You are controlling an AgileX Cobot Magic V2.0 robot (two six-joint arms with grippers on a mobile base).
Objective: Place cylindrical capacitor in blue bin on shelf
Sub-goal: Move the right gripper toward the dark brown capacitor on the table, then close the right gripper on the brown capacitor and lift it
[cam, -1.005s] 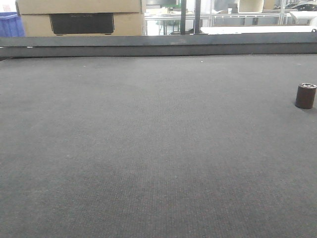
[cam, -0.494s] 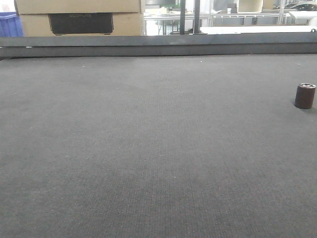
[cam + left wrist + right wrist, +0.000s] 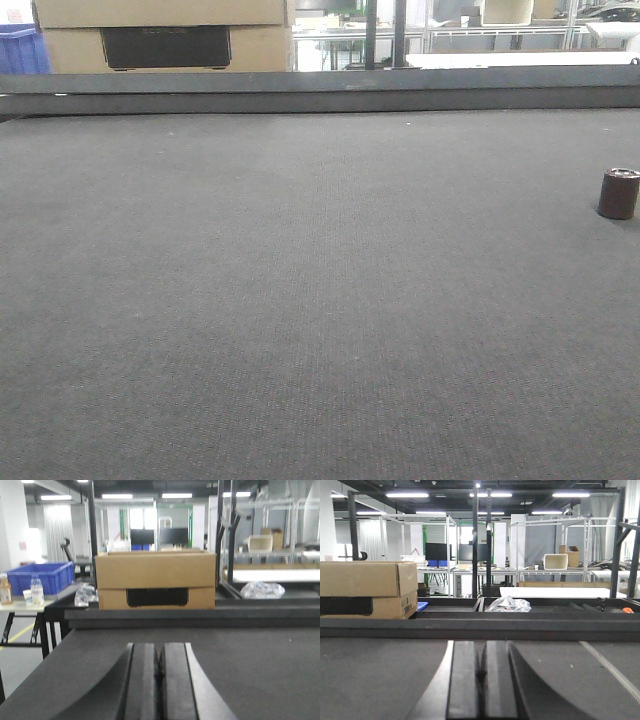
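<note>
My right gripper needs to place the capacitor in the blue bin on the shelf, so next it needs to grab the capacitor by its cylindrical body [image 3: 617,199].
The cylindrical capacitor [image 3: 618,194] stands upright on the dark grey felt table [image 3: 300,300] at the far right edge of the front view, dark brown with a greyish top. No gripper shows in that view. My left gripper [image 3: 159,652] is shut and empty, low over the table, pointing at a cardboard box. My right gripper [image 3: 481,650] is shut and empty, low over the table. The capacitor is out of both wrist views. A blue bin [image 3: 40,577] stands on a side table at the left in the left wrist view [image 3: 20,50]. The steel shelf is in the background.
A raised dark rail [image 3: 320,92] runs along the table's far edge. A cardboard box [image 3: 155,580] stands behind it, also in the right wrist view [image 3: 367,590]. A crumpled plastic bag [image 3: 507,604] lies beyond the rail. Bottles [image 3: 36,591] stand by the bin.
The capacitor's position in the front view shifts by a few pixels left and back right; the camera view wobbles slightly. Nothing else has moved.
</note>
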